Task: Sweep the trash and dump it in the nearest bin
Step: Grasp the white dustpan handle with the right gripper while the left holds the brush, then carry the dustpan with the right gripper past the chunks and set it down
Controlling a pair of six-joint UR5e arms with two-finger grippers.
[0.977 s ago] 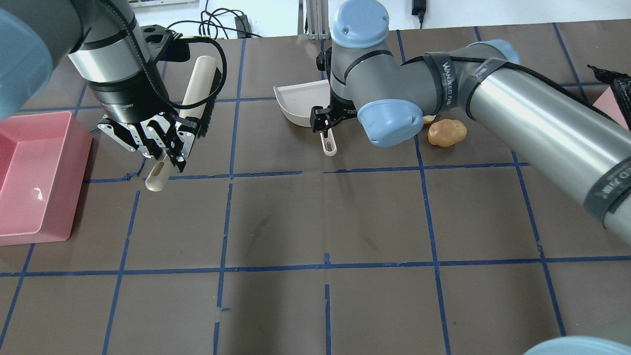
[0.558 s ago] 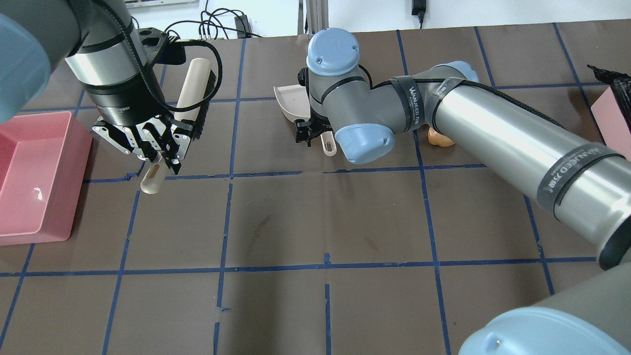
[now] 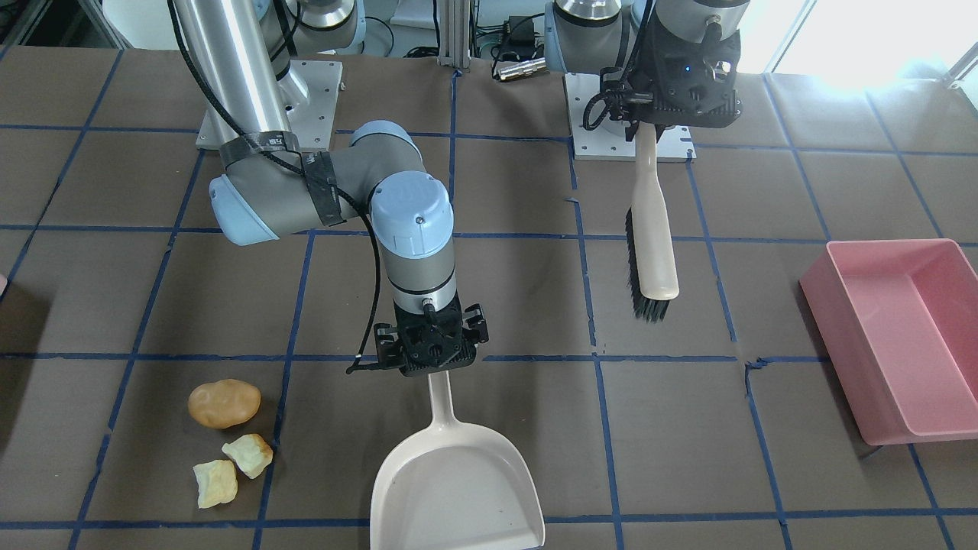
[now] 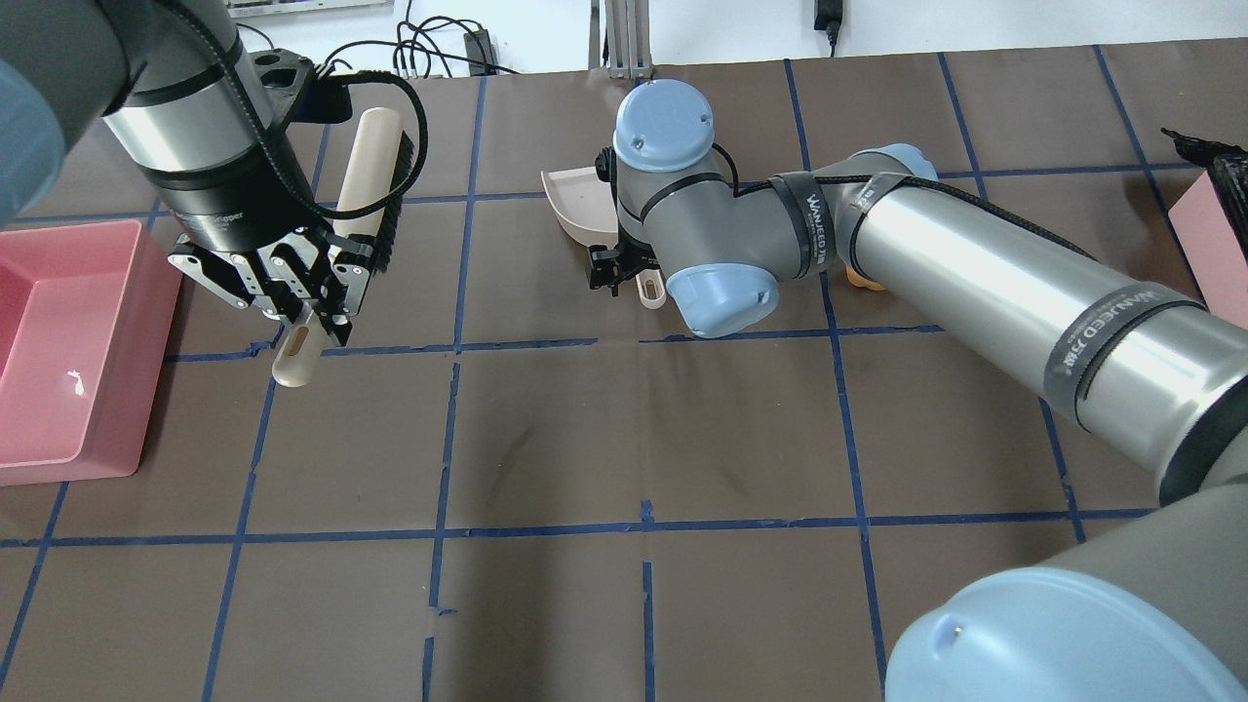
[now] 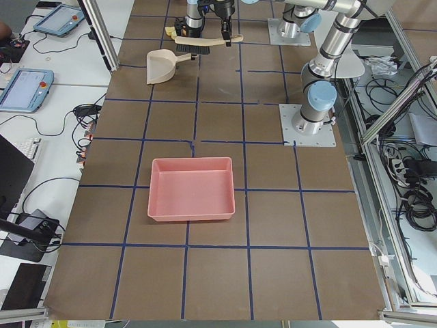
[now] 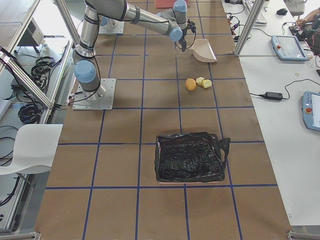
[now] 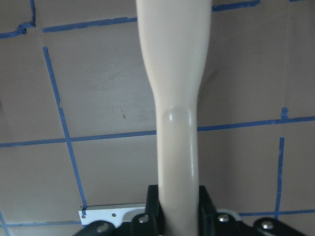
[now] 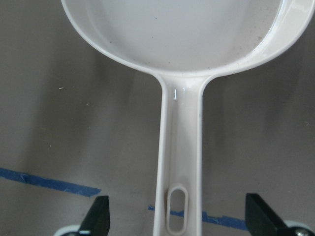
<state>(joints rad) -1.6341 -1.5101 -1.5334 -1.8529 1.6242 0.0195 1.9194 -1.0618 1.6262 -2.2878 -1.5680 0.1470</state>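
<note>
My right gripper will next grab the cream dustpan by its handle (image 3: 442, 398), to gather the trash (image 3: 226, 440) and carry the dustpan to the bin.
The trash lies together on the brown table: a tan potato-shaped lump (image 3: 224, 402) and two pale yellow-green chunks (image 3: 247, 455) (image 3: 215, 483). My right gripper (image 3: 432, 353) is open, its fingers (image 8: 98, 219) wide apart on either side of the handle of the cream dustpan (image 3: 458, 489), which lies flat to the right of the trash in the front-facing view. My left gripper (image 4: 297, 297) is shut on the handle of a cream brush (image 4: 375, 175) with black bristles, held above the table. A pale-pink corner of the bin (image 4: 1209, 244) shows at the overhead view's right edge, under a black bag (image 6: 190, 157).
A large pink rectangular tray (image 4: 58, 341) sits on the left arm's side of the table. Blue tape lines grid the brown surface. The right arm's long forearm (image 4: 975, 263) spans over the trash in the overhead view.
The right arm has swung left and brought its open gripper over the dustpan handle, hiding most of the potato lump overhead. The left gripper with the brush has shifted slightly left.
</note>
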